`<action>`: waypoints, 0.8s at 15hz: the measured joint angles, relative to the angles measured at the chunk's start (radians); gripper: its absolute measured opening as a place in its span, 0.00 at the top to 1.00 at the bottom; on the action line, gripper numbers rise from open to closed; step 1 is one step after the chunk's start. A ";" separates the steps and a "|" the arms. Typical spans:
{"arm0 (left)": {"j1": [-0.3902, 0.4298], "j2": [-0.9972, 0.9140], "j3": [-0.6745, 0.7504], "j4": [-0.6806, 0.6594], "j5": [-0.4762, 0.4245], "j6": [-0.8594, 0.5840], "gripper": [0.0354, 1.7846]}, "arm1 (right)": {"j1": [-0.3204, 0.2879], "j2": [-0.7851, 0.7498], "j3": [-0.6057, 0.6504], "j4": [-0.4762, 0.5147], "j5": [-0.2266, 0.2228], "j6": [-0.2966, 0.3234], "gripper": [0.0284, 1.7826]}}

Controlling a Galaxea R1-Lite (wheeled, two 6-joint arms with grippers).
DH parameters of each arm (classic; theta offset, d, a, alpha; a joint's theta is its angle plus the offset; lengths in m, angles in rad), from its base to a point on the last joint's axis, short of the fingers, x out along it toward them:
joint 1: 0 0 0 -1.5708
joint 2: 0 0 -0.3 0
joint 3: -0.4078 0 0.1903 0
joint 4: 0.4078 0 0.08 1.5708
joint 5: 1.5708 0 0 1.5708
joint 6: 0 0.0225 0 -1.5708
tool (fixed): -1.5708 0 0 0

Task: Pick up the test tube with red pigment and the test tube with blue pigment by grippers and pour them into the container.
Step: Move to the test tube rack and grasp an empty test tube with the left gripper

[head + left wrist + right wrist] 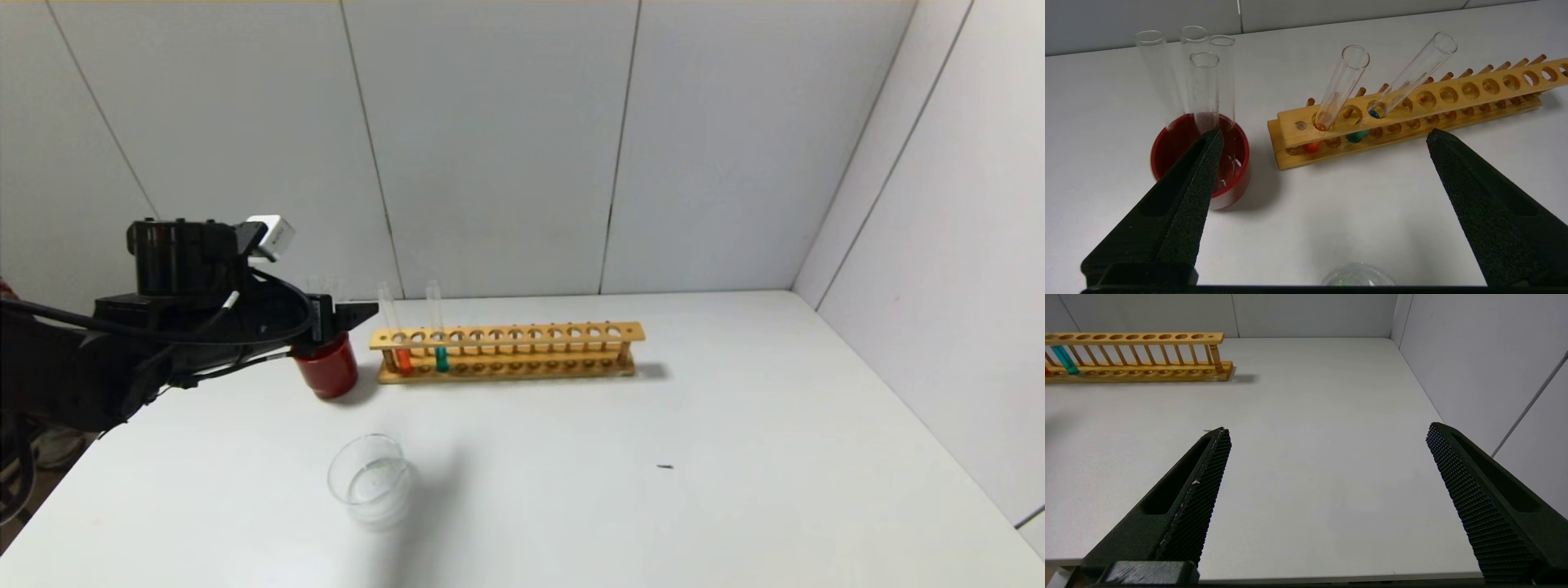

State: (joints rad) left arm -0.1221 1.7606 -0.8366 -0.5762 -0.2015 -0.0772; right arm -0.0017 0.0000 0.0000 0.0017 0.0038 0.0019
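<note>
Next, the left gripper takes the red-pigment test tube by its clear upper end point(388, 304) for pouring, since the rack's wooden bars surround the tube's lower part.
The red-pigment test tube point(397, 339) and the blue-pigment test tube point(438, 336) stand in the left end of a wooden rack point(555, 333). Both also show in the left wrist view, the red tube point(1340, 87) and the blue tube point(1412, 73) leaning in their holes. The clear glass container point(371, 482) sits on the table nearer me; its rim shows in the left wrist view point(1357, 277). My left gripper point(363, 312) is open and empty, above the table just left of the rack, in front of the red cup. My right gripper point(1327, 433) is open and empty over bare table.
A dark red cup point(329, 367) holding several empty glass tubes point(1204, 81) stands left of the rack. The rack's right end point(1216, 355) shows in the right wrist view. White walls close the table at the back and right. A small dark speck point(665, 466) lies on the table.
</note>
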 joint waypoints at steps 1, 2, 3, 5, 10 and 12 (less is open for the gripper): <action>-0.009 0.030 -0.017 -0.010 0.001 -0.001 0.02 | 0.000 0.000 0.000 0.000 0.000 0.000 0.02; -0.017 0.060 -0.036 -0.021 0.003 -0.001 0.02 | 0.000 0.000 0.000 0.000 0.000 0.000 0.02; -0.023 0.085 -0.052 -0.026 0.003 -0.001 0.02 | 0.000 0.000 0.000 0.000 0.000 0.000 0.02; -0.033 0.129 -0.082 -0.028 0.006 -0.004 0.02 | 0.000 0.000 0.000 0.000 0.000 0.000 0.02; -0.038 0.220 -0.191 -0.027 0.069 -0.002 0.02 | 0.000 0.000 0.000 0.000 0.000 0.000 0.02; -0.051 0.260 -0.229 -0.026 0.073 -0.001 0.02 | 0.000 0.000 0.000 0.000 0.000 0.000 0.02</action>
State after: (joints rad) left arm -0.1736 2.0211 -1.0651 -0.6021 -0.1283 -0.0787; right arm -0.0017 0.0000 0.0000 0.0017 0.0038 0.0023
